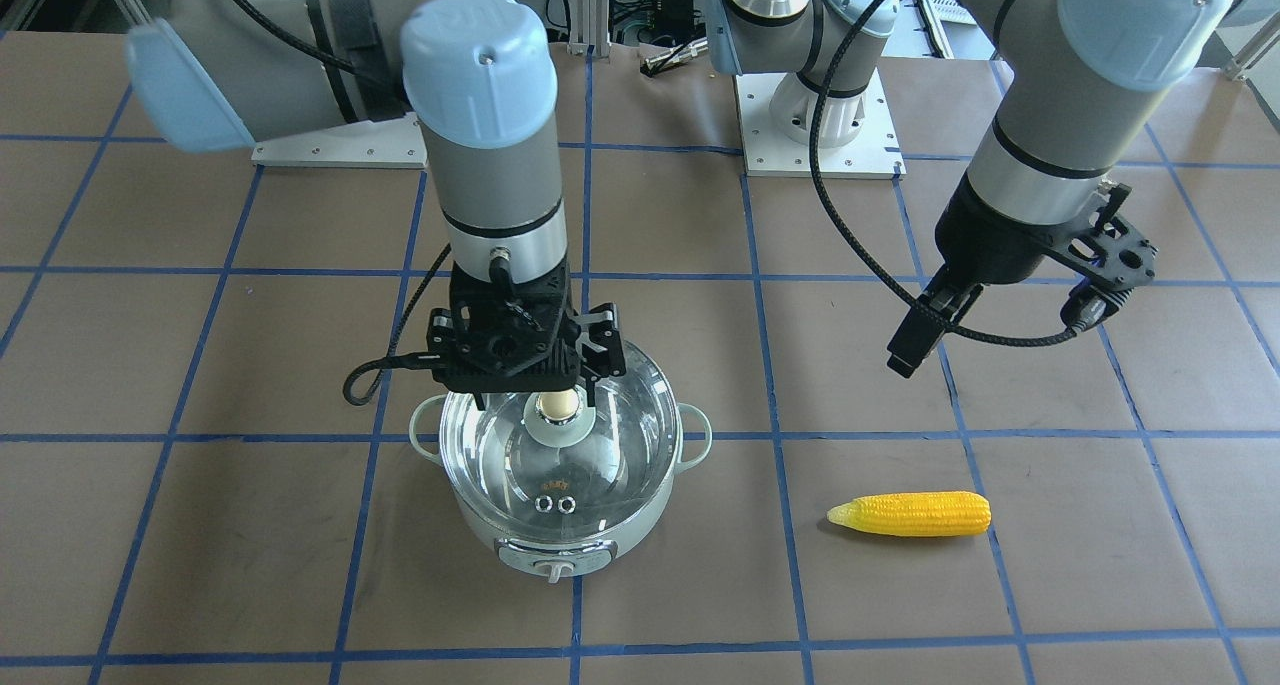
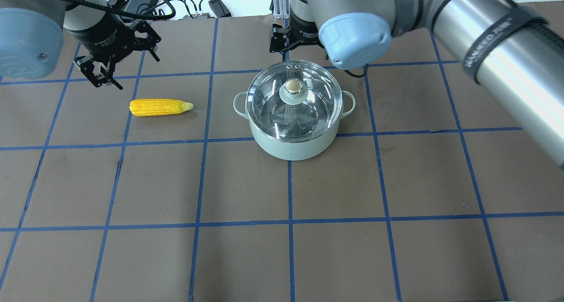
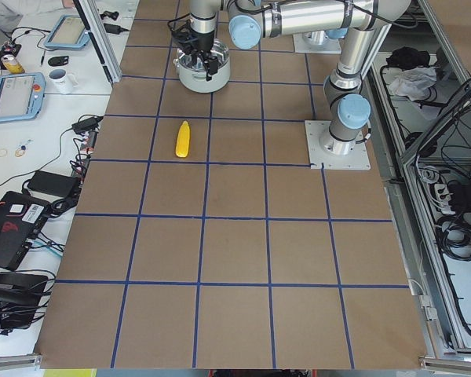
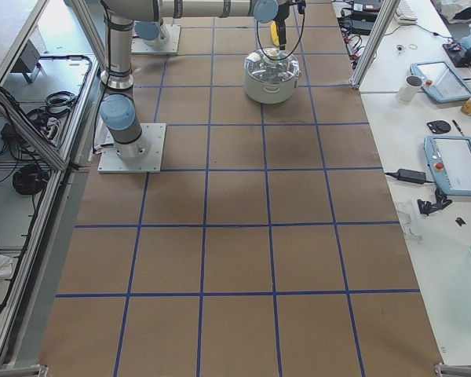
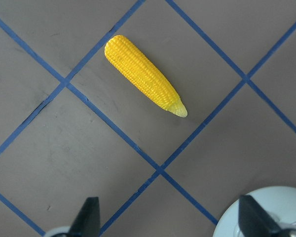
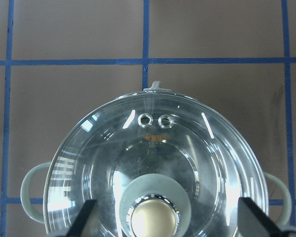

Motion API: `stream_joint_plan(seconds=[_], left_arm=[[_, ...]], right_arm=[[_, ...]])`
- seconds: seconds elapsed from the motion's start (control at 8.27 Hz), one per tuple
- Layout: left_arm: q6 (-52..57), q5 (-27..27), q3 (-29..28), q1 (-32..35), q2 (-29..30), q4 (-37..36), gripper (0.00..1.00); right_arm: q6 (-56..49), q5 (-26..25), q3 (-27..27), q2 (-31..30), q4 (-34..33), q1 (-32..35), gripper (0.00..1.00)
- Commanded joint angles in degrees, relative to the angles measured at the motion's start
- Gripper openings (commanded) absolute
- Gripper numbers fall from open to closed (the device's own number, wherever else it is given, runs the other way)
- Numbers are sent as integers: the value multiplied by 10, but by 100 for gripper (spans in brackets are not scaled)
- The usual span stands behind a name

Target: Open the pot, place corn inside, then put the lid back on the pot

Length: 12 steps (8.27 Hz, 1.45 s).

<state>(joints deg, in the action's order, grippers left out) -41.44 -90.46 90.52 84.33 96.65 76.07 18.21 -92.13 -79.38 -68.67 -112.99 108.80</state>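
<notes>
The glass lid spreads too wide for the fingers, so my right gripper will grab the narrow beige knob [image 1: 558, 405] [image 6: 154, 218] next.
The mint-green pot [image 1: 560, 550] stands on the table with the clear glass lid [image 1: 610, 465] closed on it; both also show in the overhead view, pot [image 2: 291, 147] and lid [image 2: 319, 112]. My right gripper [image 1: 545, 395] is open, low over the lid, its fingers on either side of the beige knob [image 6: 154, 219] without touching it. The yellow corn [image 2: 158, 107] lies flat on the table, apart from the pot. My left gripper [image 2: 107, 85] is open and empty, hovering above and behind the corn [image 5: 145, 76].
The brown table is marked with a blue tape grid. The arm base plates [image 1: 820, 150] sit at the robot's side of the table. A bench with tablets [image 4: 455, 165] and a mug [image 3: 60, 78] runs along the table side opposite the robot. A black cable [image 1: 370, 375] hangs beside the right wrist.
</notes>
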Motion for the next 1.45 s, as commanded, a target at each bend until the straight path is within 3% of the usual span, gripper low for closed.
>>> stream_joint_plan(seconds=[0.0,0.24,0.6,0.85,0.97,1.21,1.33], left_arm=[[-109,6,-1,-41,45,-34,100],[-113,22,-1,-84,83,-69,100],[-122,42,-4,-90,126,-71,100],[-124,42,-4,-90,159,-114,100],[-128,42,-6,-90,182,-133,100],[-171,43,-4,-90,197,-139,100],[-171,42,1,-90,202,-139,100]], right_arm=[[39,-16,-4,32,-22,25,100],[47,-19,-9,40,-21,25,100],[41,-36,-23,40,-20,24,96],[49,-37,-25,39,-15,24,92],[49,-37,-25,39,-15,24,81],[50,-38,-25,38,-16,24,50],[50,-37,-25,38,-16,24,43]])
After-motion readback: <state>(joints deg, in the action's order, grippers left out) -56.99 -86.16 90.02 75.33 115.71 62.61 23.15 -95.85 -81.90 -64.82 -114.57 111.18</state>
